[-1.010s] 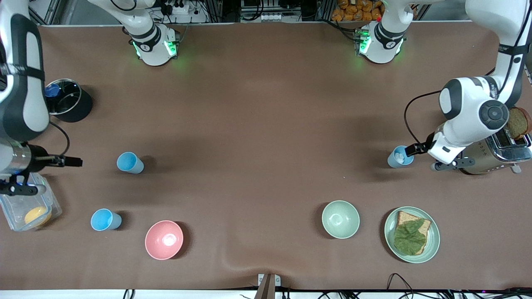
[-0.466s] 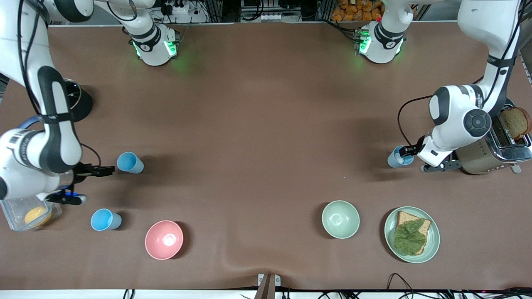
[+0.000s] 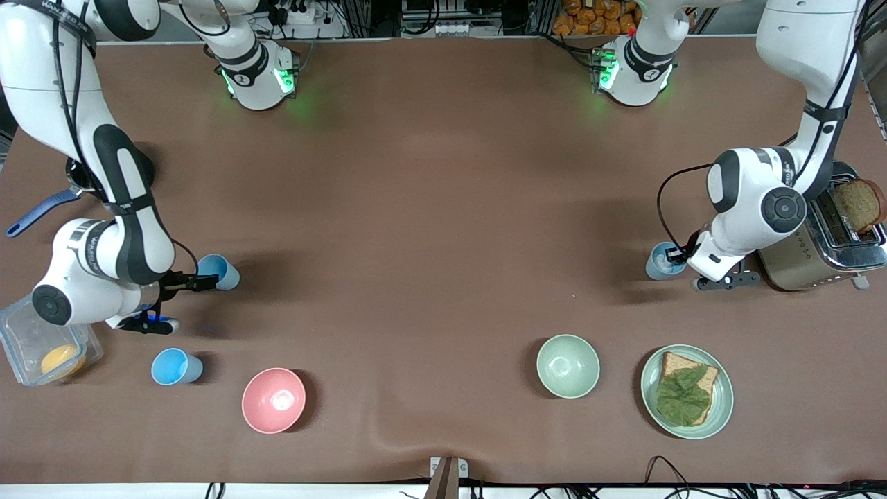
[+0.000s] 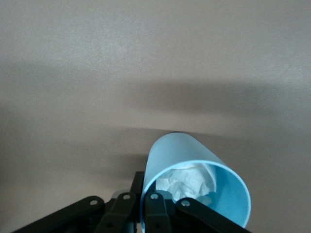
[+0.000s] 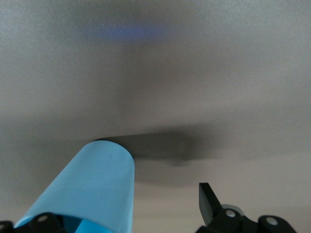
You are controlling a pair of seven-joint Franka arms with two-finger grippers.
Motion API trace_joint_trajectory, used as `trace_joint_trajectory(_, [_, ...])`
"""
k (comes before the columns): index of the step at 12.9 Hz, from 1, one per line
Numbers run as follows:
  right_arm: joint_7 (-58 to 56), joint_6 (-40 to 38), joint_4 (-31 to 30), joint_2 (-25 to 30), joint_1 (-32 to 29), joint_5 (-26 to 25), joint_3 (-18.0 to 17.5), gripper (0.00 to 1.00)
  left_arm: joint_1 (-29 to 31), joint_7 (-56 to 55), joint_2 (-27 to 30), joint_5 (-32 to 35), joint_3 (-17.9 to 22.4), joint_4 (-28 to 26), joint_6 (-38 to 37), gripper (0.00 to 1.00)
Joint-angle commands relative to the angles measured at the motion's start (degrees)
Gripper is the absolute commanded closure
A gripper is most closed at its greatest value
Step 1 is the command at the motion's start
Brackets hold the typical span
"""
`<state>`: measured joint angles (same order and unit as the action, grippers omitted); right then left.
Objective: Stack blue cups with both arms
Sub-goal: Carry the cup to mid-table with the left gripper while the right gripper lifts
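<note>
I will stack the sky-blue cup with the grey-blue cup (image 3: 660, 263), so my right gripper will next grab the sky-blue cup by its rim (image 3: 205, 267).
A grey-blue cup (image 3: 660, 263) with crumpled white paper inside stands beside the toaster. My left gripper (image 3: 675, 257) is shut on its rim, one finger inside and one outside; the left wrist view shows the gripper (image 4: 146, 194) and the cup (image 4: 194, 160). A sky-blue cup (image 3: 219, 271) stands toward the right arm's end of the table. My right gripper (image 3: 202, 281) is open at its side. In the right wrist view the gripper (image 5: 126, 213) has the cup (image 5: 92, 184) against one finger. Another sky-blue cup (image 3: 177, 366) stands nearer the front camera.
A pink bowl (image 3: 273, 400), a pale green bowl (image 3: 567, 365) and a plate (image 3: 721, 409) with bread and lettuce sit near the front edge. A toaster (image 3: 818, 246) holds toast. A clear container (image 3: 28, 343) and a pot (image 3: 76, 179) are at the right arm's end.
My right arm has swung in from the table's end and brought its open gripper up to the sky-blue cup. My left arm has come down and closed its gripper on the grey-blue cup's rim.
</note>
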<state>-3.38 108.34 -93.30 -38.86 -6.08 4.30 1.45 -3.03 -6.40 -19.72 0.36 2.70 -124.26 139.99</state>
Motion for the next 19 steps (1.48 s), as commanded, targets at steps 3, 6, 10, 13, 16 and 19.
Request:
trace_joint_trajectory(3, [-2.59,-0.41,-1.44,1.68,-0.33,0.89,-0.04,0.25,-0.14,-6.04,2.14,-2.29,-10.05,2.26,-0.07,1.0])
trace_joint_trajectory(6, [-2.68,-0.85,-1.88,2.03,-0.42,2.81,-0.13,1.0,-1.62,-18.19,0.65,-2.29,-20.6,5.6,-0.42,1.0])
trace_joint_trajectory(10, [-2.77,-2.07,-3.9,5.45,0.02,3.09,-0.04,1.0,-15.13,-34.43,-5.31,-2.12,-21.69,12.44,-0.42,1.0])
trace_joint_trajectory(13, [-2.86,-6.54,-3.73,10.1,0.02,3.09,-0.04,1.0,-23.05,-46.57,-11.99,-1.59,-21.51,20.08,-0.42,1.0])
trace_joint_trajectory(16, [-2.07,-11.55,-2.77,13.62,0.54,3.35,-0.3,1.0,-28.25,-50.38,-16.22,0.51,-21.42,24.14,-0.42,1.0])
trace_joint_trajectory(19, [2.57,-20.16,1.1,15.21,2.65,7.9,-0.57,1.0,-30.45,-51.44,-18.16,1.75,-21.25,25.99,-0.42,1.0])
